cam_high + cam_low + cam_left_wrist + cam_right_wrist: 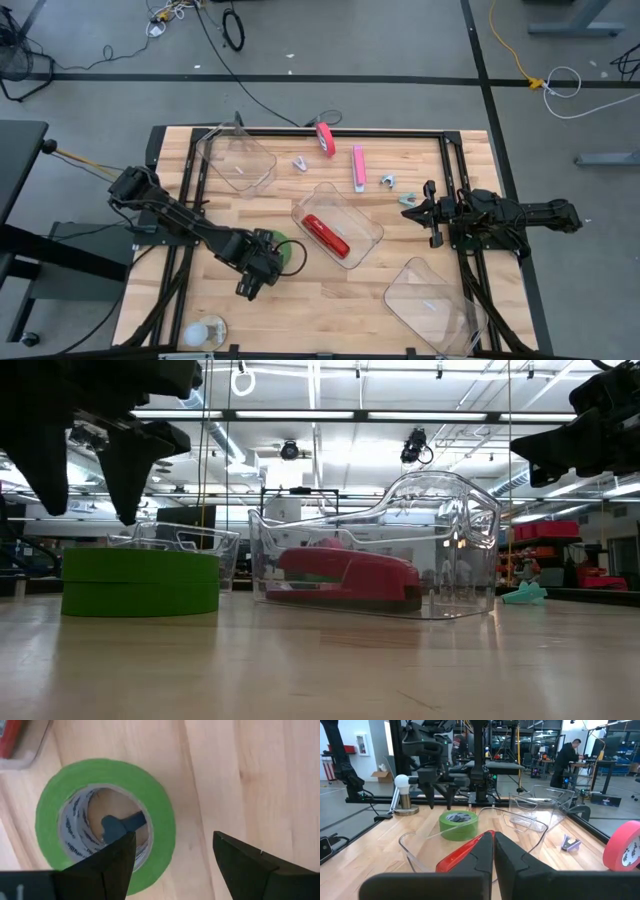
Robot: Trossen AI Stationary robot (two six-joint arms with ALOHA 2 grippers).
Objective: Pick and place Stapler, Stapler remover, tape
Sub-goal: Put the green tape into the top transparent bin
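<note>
Next, my left gripper grabs the green tape roll (150,800) by its ring wall (161,837) to place it in a clear container.
Two green tape rolls lie stacked flat on the wooden table, also showing in the high view (294,250) and low view (140,582). My left gripper (174,840) hangs open just above them, one finger over the rolls' hole and the other over the table outside the ring; the low view (90,510) shows the tips clear of the rolls. A red stapler (327,237) lies in the middle clear container (362,222). A small whitish stapler remover (300,162) lies at the back. My right gripper (430,213) is shut and empty at the right; it also shows in its wrist view (493,850).
Clear containers stand at the back left (236,158) and front right (432,300). A pink tape roll (325,137), a pink bar (358,167), a teal piece and a small blue-grey piece (388,181) lie at the back. A white bulb-like object (205,332) stands at the front left.
</note>
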